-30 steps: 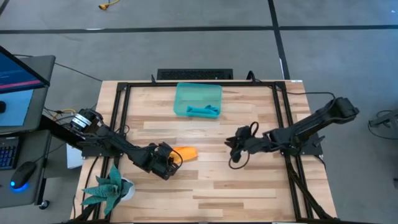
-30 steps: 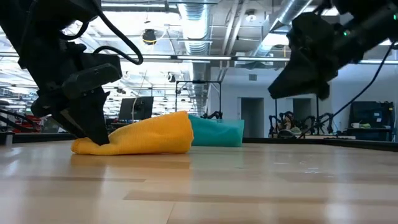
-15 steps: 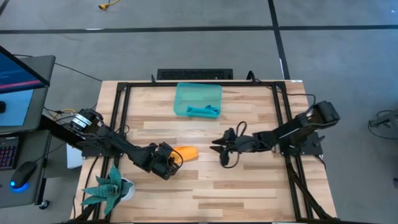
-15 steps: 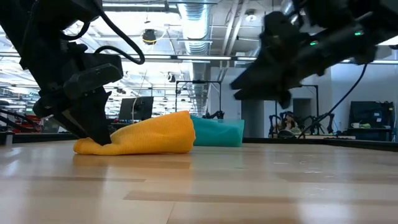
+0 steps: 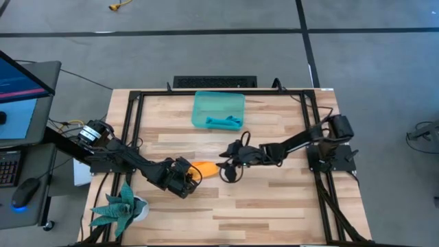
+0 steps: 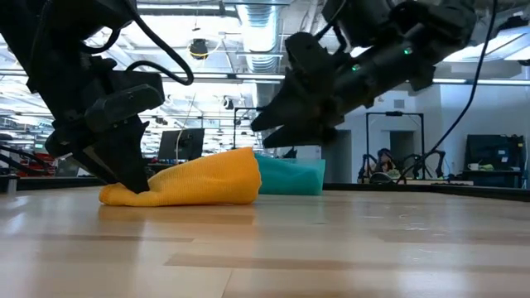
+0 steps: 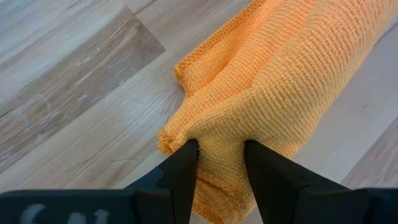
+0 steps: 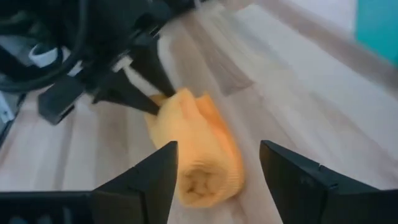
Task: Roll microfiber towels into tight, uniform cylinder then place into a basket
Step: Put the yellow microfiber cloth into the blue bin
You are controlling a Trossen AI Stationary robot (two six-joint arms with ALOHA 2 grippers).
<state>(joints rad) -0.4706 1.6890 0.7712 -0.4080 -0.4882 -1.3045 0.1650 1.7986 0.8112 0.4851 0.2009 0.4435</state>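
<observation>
My right gripper picks up the rolled orange towel by its open spiral end (image 5: 216,168) next, to lay it into the teal basket (image 5: 218,103).
The orange-yellow microfiber towel (image 5: 206,168) lies rolled up on the table's middle, its length running left to right. My left gripper (image 7: 221,146) is shut on its left end. My right gripper (image 8: 217,149) is open and hangs just off the roll's right end (image 8: 202,180), a little above the table (image 6: 265,136), touching nothing. The teal basket (image 5: 218,103) stands at the far middle of the table. The teal-blue towel (image 5: 223,123) lies rolled up inside it. My left gripper pinches a bunched fold of several layers at the orange roll's left end (image 7: 221,127) between its two fingers. The fingers slant down from the table's left (image 6: 132,174). The roll lies slack on the table, not lifted.
A green spiky plant in a white pot (image 5: 123,206) stands at the near left corner, close in front of my left arm. Black frame rails (image 5: 134,123) run along the table's left, right and far edges. Bare wood (image 5: 260,206) lies in front of the roll.
My right gripper has travelled toward the table's left edge and slightly down, up to the orange roll's right end, and has opened wider on the way. The roll has stayed in place.
</observation>
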